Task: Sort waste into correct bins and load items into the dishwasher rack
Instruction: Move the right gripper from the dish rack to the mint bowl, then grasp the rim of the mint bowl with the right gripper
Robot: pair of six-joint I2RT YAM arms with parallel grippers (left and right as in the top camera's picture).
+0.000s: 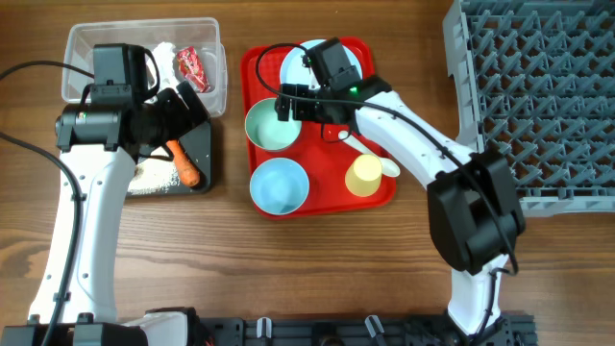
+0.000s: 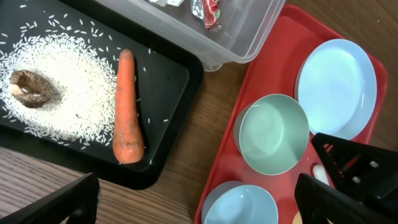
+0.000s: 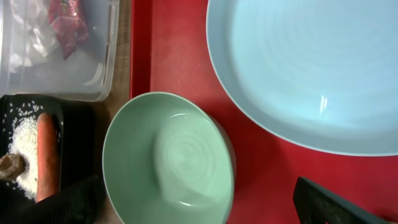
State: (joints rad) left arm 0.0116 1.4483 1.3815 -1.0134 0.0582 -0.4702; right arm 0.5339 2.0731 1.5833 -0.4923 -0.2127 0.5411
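I need to load the green bowl (image 1: 271, 127) tilted, so next my right gripper should pick it up by its rim on the side facing the spoon.
The clear tub (image 1: 86, 43) holds the red wrapper (image 1: 192, 65) and white tissue (image 1: 163, 50). The black tray (image 1: 197, 144) holds the carrot (image 2: 127, 106), rice (image 2: 68, 81) and brown lump (image 2: 31, 87). On the red tray (image 1: 332, 197) stand the pale blue plate (image 1: 298, 62), green bowl (image 1: 271, 127), light blue bowl (image 1: 280, 185), yellow cup (image 1: 365, 175) and white spoon (image 1: 373, 154). My left gripper (image 2: 199, 199) is open and empty, above the gap between the black tray and the red tray. My right gripper (image 3: 199, 208) is open and empty, just over the green bowl (image 3: 168, 158).
The grey dishwasher rack (image 1: 538, 96) fills the right side of the table, past the red tray. The tub and black tray sit close together at the left. Bare wood lies along the front edge.
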